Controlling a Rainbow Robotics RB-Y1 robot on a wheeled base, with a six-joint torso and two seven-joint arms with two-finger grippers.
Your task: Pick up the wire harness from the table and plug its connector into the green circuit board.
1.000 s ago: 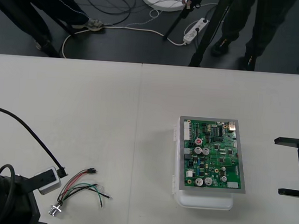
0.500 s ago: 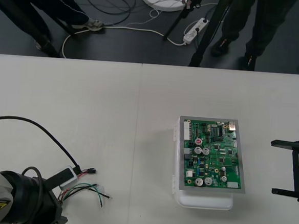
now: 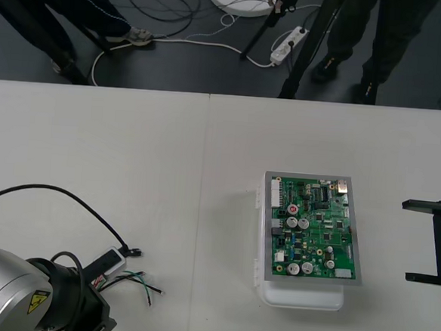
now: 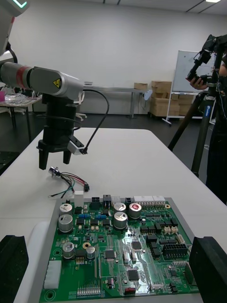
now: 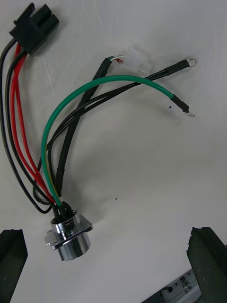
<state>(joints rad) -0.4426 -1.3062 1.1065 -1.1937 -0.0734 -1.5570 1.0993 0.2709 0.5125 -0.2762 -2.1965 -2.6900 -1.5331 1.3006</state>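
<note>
My left gripper should next pick up the wire harness by its round metal socket [image 5: 70, 237], as the wires spread loosely across the table.
The wire harness [image 3: 135, 279] lies on the table at the front left, its black plug [image 3: 134, 253] towards the board. My left arm [image 3: 22, 297] hangs over its socket end. In the left wrist view my left gripper [image 5: 109, 265] is open, fingers far apart, just above the metal socket [image 5: 70, 234], with the red and black wires running to the plug [image 5: 35, 26]. The green circuit board [image 3: 313, 229] sits on its white base [image 3: 302, 298] right of centre. My right gripper [image 3: 421, 242] waits open to the board's right, facing the board [image 4: 118, 246] and the left gripper [image 4: 54, 158].
A black cable [image 3: 52, 195] loops from my left arm over the table. A seam [image 3: 203, 179] runs down the tabletop. Beyond the far edge [image 3: 225, 95] lies dark floor with cables and tripod legs.
My left arm has swung in from the left over the harness and now covers the socket. The right gripper has barely shifted. The harness has not moved.
</note>
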